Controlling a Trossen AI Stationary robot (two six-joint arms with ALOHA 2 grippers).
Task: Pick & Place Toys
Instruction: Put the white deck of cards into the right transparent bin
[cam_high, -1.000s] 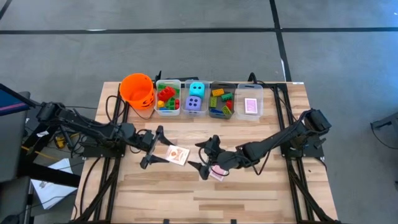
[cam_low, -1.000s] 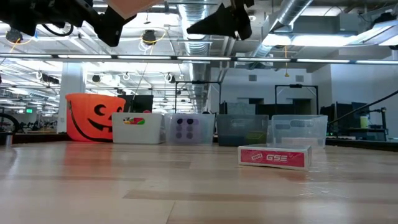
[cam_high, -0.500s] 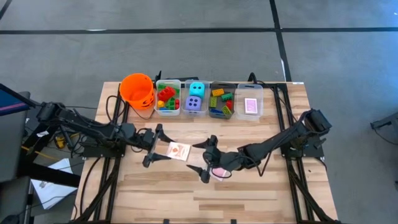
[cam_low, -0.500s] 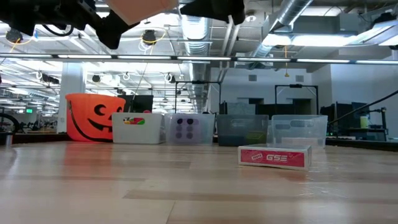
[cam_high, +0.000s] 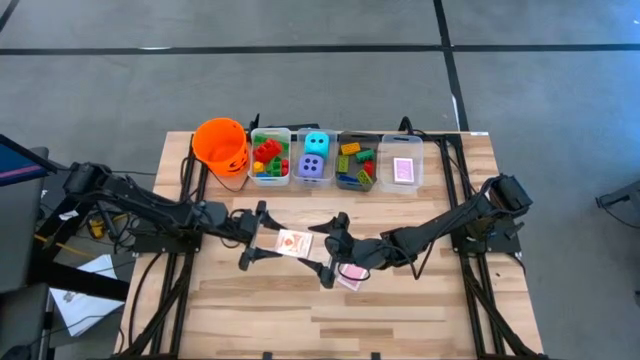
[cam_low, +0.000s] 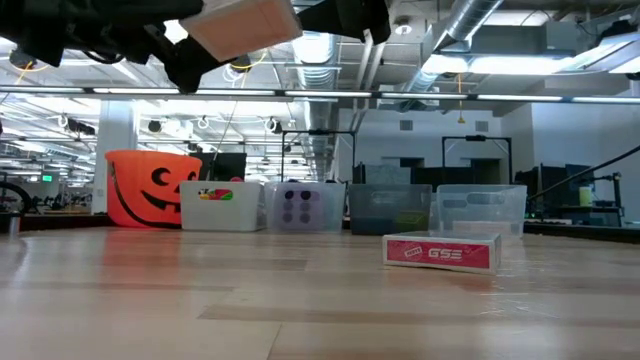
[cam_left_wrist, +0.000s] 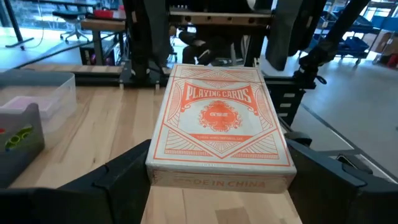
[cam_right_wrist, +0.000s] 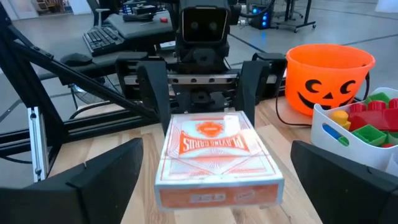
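Observation:
My right gripper grabs the playing-card box (cam_high: 291, 243) by its long sides next, to put it into the clear bin with the pink card box.
My left gripper (cam_high: 268, 238) is shut on a white and orange playing-card box (cam_high: 291, 243), held high over the table's middle. My right gripper (cam_high: 332, 250) faces it from the table's right, open. Its fingers stand wide on either side of the box's free end (cam_right_wrist: 214, 186) without touching it. A second, pink card box (cam_high: 350, 277) lies flat on the table under the right arm, also seen in the low view (cam_low: 441, 251). Bricks, dice and cards fill the clear bins (cam_high: 270, 158) at the back. My left gripper pinches the card box by its two long side edges (cam_left_wrist: 155, 171), at the end nearest the left arm, between its two fingers (cam_right_wrist: 155, 93). The fingers come nearly level from the table's left and lie along the box. It is lifted clear, roughly flat, printed face up.
An orange pumpkin-face bucket (cam_high: 222, 147) stands at the back left. Beside it is a row of several clear bins, the rightmost (cam_high: 403, 170) holding a pink card box. Bare wood lies along the near half of the table (cam_high: 400, 310).
My left gripper has carried the card box toward the table's right, closer to my right gripper, and a little down. The box has levelled out and stays lifted clear. My right gripper has rolled slightly in place and stays open.

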